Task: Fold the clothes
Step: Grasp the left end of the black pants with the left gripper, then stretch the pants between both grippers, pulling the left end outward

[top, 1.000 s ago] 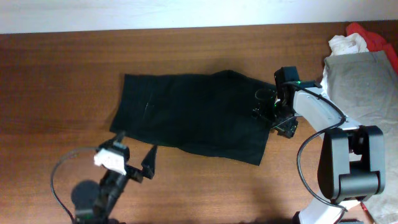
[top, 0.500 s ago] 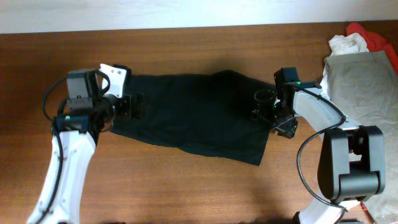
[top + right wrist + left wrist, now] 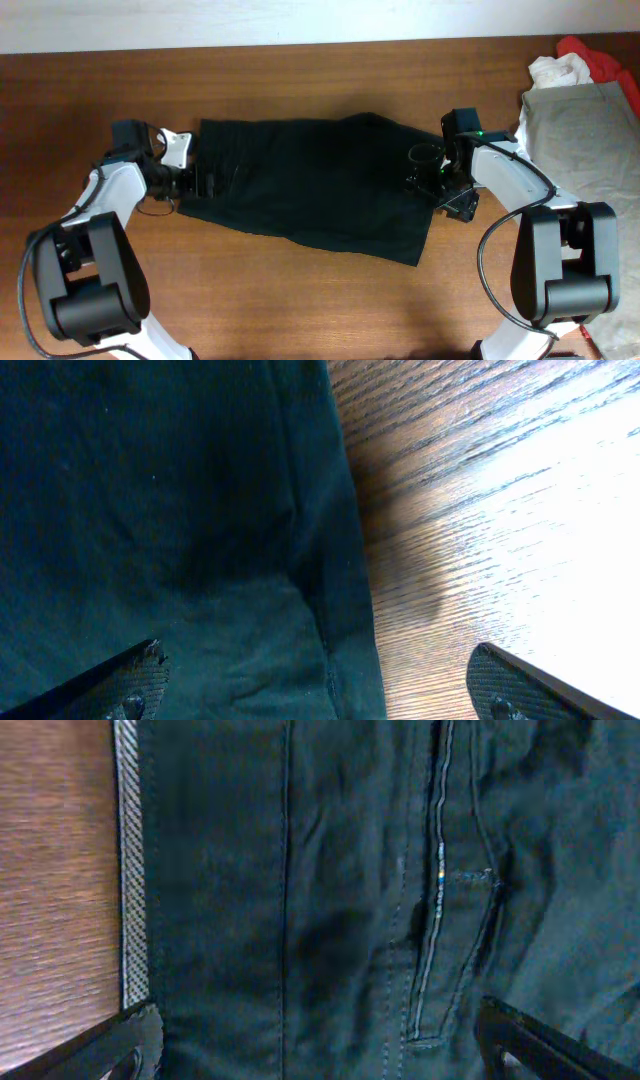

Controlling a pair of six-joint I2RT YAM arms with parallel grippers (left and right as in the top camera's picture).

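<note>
The left gripper grabs the black garment at its edge (image 3: 145, 900) by the pale hem strip (image 3: 132, 870) next, to fold that end across the rest.
A black garment (image 3: 310, 185) lies spread flat on the wooden table, its long side running left to right. My left gripper (image 3: 203, 183) is open at the garment's left edge. In the left wrist view its fingers (image 3: 320, 1032) straddle dark cloth (image 3: 350, 870) with a seam, a pocket and a pale hem strip. My right gripper (image 3: 428, 172) is open at the garment's right edge. In the right wrist view its fingers (image 3: 320, 665) span the cloth's edge (image 3: 150, 490) and bare wood. Neither gripper holds anything.
A pile of other clothes sits at the right end of the table: a grey piece (image 3: 575, 135), a white one (image 3: 555, 70) and a red one (image 3: 605, 60). Bare wood (image 3: 300, 300) lies in front of the garment.
My left arm has swung from the table's front edge up to the garment's left edge and lowered there. The right arm and the garment have not moved.
</note>
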